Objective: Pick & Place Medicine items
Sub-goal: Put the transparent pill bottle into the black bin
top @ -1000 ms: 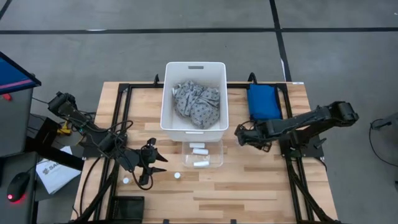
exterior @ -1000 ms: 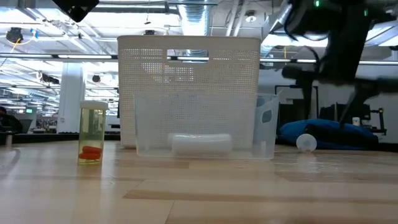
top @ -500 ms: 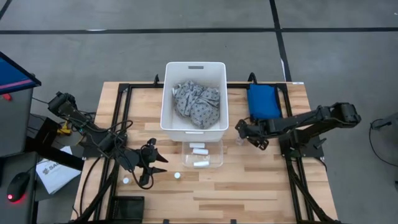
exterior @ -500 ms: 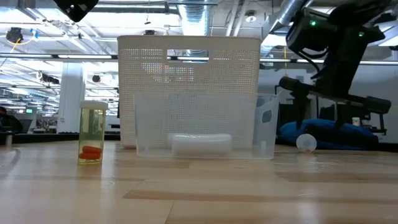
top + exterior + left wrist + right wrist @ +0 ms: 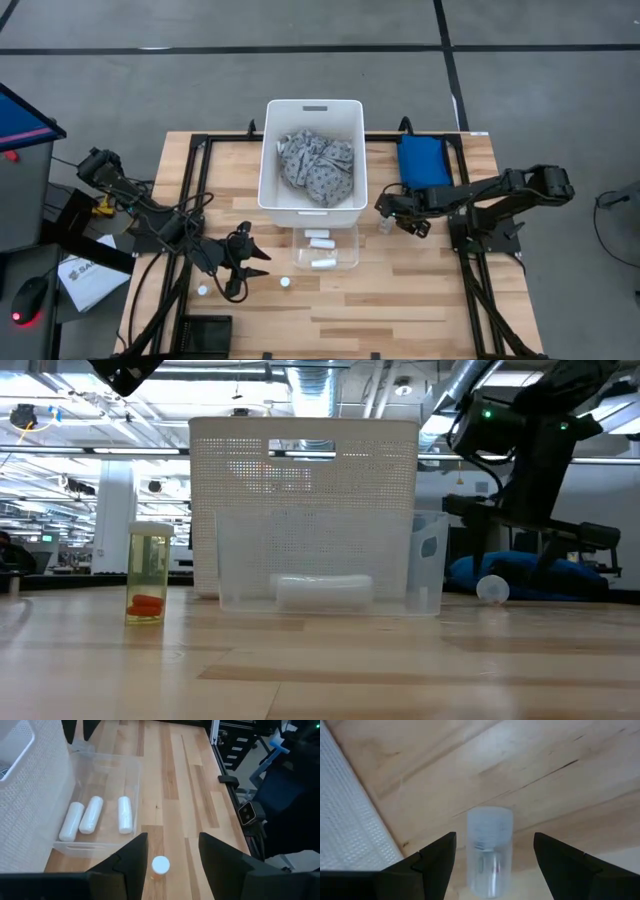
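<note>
My right gripper grabs the small clear vial by its body just below the cap [image 5: 386, 225] [image 5: 489, 857] next, to pick the vial up and place it.
A small clear vial [image 5: 489, 847] lies on its side on the wood just right of the white bin [image 5: 350, 110]; it also shows in the low view [image 5: 491, 589]. My right gripper [image 5: 495, 840] hangs above it, open, one finger on either side, pointing steeply down. Three white cylinders [image 5: 95, 815] lie in the clear tray [image 5: 352, 262] in front of the bin. A white-capped bottle [image 5: 160, 866] with orange pills [image 5: 150, 572] stands on the table. My left gripper [image 5: 248, 265] waits open above the near left, apart from the bottle.
The bin holds a grey patterned cloth [image 5: 317, 168]. A blue pouch [image 5: 424, 165] lies at the far right. Another small white-capped bottle [image 5: 203, 290] stands near the left front. Black frame rails [image 5: 470, 280] run along both sides of the table.
My right gripper has come down toward the clear vial and shifted a little toward the table's left, tipping steeper. It has stayed open.
</note>
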Available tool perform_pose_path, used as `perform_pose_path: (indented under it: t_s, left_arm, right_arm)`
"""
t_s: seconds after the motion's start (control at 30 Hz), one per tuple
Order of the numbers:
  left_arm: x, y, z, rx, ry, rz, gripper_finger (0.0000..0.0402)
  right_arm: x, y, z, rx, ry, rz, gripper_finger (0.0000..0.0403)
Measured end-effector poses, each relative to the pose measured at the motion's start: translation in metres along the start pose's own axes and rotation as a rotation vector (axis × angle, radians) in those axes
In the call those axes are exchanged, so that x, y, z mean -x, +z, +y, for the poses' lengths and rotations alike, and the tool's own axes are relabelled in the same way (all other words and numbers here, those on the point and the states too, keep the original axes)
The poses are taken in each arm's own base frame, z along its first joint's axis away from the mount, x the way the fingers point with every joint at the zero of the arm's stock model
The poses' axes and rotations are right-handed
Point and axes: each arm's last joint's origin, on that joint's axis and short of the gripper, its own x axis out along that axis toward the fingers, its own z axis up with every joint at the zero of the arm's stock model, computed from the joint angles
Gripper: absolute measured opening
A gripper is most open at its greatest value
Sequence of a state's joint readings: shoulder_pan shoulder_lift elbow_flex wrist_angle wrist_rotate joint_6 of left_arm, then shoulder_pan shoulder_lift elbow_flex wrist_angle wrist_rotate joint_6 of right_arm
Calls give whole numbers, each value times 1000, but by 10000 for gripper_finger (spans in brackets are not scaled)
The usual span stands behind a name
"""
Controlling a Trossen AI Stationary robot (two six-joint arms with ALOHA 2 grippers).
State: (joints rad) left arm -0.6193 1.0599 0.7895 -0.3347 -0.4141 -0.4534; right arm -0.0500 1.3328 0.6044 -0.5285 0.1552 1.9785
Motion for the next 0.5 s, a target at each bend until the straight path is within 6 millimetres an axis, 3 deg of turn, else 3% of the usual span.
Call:
perform_pose_path:
  t_s: [0.5]
  left_arm:
    - [0, 1, 1, 28, 3, -2, 167]
  right_arm:
    - [-17, -5, 2, 29, -48, 29, 251]
